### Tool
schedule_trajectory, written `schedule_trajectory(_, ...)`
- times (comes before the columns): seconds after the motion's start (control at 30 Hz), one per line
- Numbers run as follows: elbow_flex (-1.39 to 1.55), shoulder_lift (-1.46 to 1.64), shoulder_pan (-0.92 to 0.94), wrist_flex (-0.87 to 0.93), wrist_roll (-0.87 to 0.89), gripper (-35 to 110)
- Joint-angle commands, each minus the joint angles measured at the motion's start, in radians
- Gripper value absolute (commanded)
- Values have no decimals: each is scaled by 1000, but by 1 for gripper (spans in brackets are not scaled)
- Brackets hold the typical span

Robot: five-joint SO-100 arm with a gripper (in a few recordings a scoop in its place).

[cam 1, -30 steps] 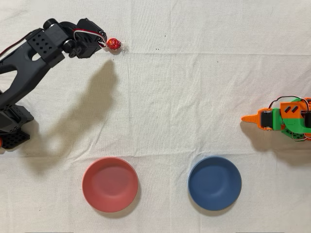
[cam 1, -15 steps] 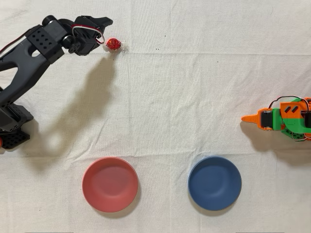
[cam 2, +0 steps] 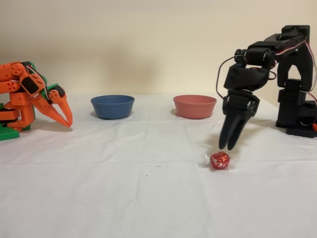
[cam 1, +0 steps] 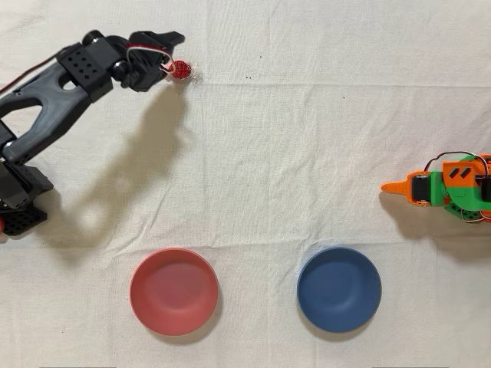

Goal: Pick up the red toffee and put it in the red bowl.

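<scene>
The gripper picks up the red toffee by its round wrapped middle [cam 1: 182, 70] next, to put it in the red bowl [cam 1: 174, 291].
The red toffee [cam 1: 180, 70] lies on the white cloth at the upper left of the overhead view; in the fixed view the red toffee [cam 2: 220, 160] sits near the front, right of centre. My black gripper [cam 1: 173, 52] is right beside it, open, one finger reaching past the candy and the other at its left edge. From the side, the gripper [cam 2: 228, 147] points down with its tips just above and behind the toffee, nothing held. The red bowl [cam 1: 174, 291] stands at the lower left of the overhead view, and the red bowl [cam 2: 194, 106] is far back in the fixed view.
A blue bowl [cam 1: 339, 289] stands to the right of the red one in the overhead view. The idle orange arm [cam 1: 449, 188] rests at the right edge there. The black arm's base [cam 1: 19, 203] is at the left edge.
The gripper has opened, one finger swinging outward, and the arm has shifted slightly right so the fingers now flank the toffee. The toffee has stayed put.
</scene>
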Motion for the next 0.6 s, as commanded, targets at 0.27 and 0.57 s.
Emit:
schedule_trajectory(0.27, 31, 38, 48, -78, -43, 32)
schedule_trajectory(0.57, 94, 37, 44, -140, -25, 32)
